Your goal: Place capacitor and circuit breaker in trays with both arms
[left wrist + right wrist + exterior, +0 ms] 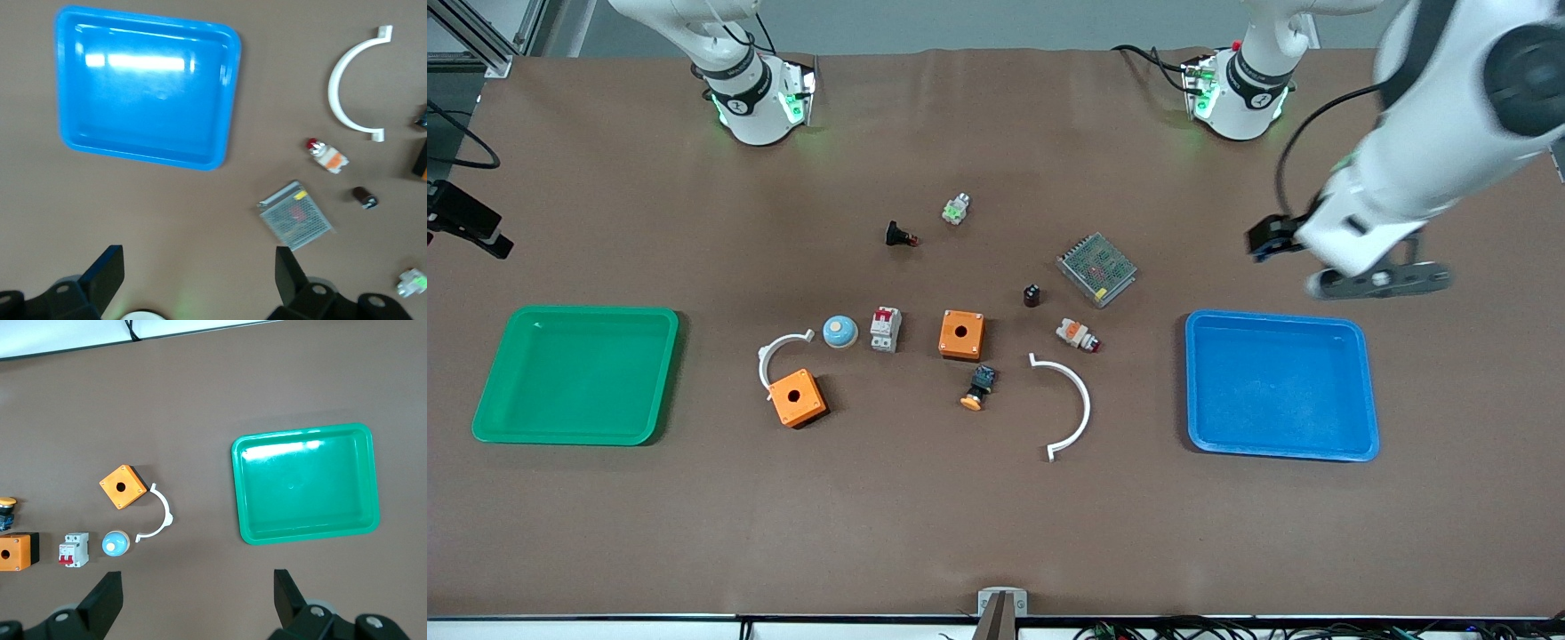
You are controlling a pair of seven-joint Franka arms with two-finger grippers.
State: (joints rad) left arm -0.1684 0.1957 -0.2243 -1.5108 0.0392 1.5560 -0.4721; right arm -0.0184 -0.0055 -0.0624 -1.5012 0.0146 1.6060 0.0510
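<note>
The capacitor should go in the blue tray, so my left gripper should next grab it by its black cylindrical body (1032,295) to place it there.
The capacitor (1032,295), a tiny black cylinder, stands mid-table beside a grey mesh module; it also shows in the left wrist view (364,197). The circuit breaker (886,329), white-grey with red levers, lies between a blue dome and an orange box; it also shows in the right wrist view (73,549). My left gripper (1378,281) hangs open and empty in the air over bare table just past the blue tray's edge, its fingers spread wide in its wrist view (198,280). My right gripper (197,597) is open and empty, high over the table, partly in the front view at its left edge.
A blue tray (1280,444) sits at the left arm's end, a green tray (574,427) at the right arm's end. Two orange boxes (962,334), two white arcs (1080,404), a mesh module (1096,268), a white-and-orange part (1077,335) and small button parts lie mid-table.
</note>
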